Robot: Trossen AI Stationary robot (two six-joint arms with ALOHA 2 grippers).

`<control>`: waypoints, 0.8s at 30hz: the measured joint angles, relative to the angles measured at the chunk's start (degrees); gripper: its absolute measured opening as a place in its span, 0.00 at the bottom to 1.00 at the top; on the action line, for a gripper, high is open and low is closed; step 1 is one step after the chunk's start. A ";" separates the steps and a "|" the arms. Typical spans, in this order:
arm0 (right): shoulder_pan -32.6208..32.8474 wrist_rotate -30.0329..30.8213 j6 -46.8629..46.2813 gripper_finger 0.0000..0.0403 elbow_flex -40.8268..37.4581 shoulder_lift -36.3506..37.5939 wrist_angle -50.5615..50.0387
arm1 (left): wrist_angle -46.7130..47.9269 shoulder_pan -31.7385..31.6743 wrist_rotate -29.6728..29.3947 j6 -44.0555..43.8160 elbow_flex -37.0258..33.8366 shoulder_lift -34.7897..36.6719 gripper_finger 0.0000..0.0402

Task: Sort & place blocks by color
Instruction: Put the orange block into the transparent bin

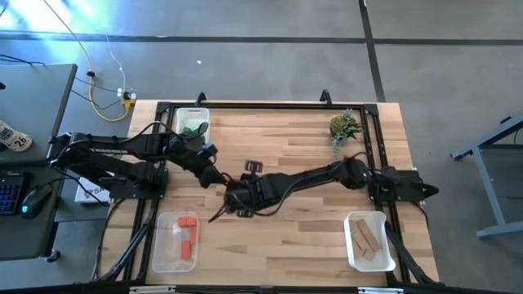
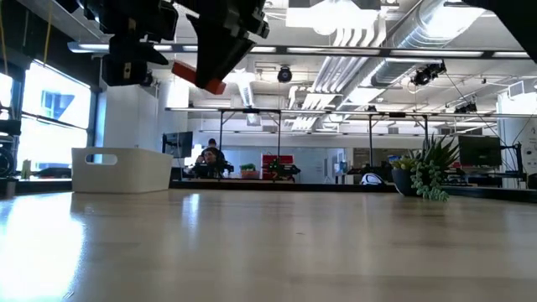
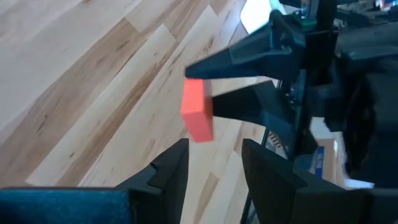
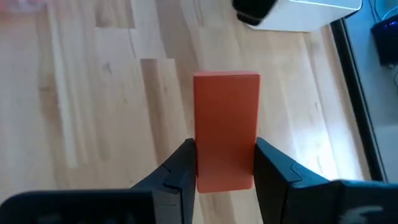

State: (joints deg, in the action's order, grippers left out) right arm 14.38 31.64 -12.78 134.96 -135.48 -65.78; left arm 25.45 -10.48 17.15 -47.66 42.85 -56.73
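Note:
The red-orange block belongs in the red blocks' tray; my left gripper should grab it by its loose end next.
A red-orange block sits between the fingers of my right gripper, held above the middle of the table. In the low view the block hangs well above the tabletop. My left gripper is open and empty. It faces the block from close by, just to the left of the right gripper in the high view. Other red blocks lie in the near-left tray. Green blocks lie in the far-left tray and tan blocks in the near-right tray. My right gripper pinches the red-orange block between its two fingers, on the block's two long sides near one end. The block sits at the fingertips, crosswise to the fingers. The block is lifted clear of the table.
A clear tray sits at the near-left of the table, and white ones at the far-left and near-right. A small green plant stands near the far-right corner. Black rails frame the table edges.

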 joint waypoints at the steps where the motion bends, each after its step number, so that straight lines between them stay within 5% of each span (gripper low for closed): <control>1: -0.31 -0.13 1.25 0.24 0.00 0.00 0.03 | -0.03 0.00 0.00 -0.93 0.00 -0.05 0.34; 13: -2.33 -0.11 15.18 0.24 0.00 0.00 3.54 | -2.45 -0.57 -2.82 -5.79 -0.02 -4.18 0.34; 24: -3.25 2.39 15.38 0.24 0.00 0.00 4.39 | -2.89 -2.75 -2.26 -7.28 -0.02 -6.25 0.33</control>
State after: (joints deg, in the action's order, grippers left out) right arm 11.14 34.03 2.60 134.96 -135.48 -61.39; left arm 22.56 -13.23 14.88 -54.94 42.83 -62.98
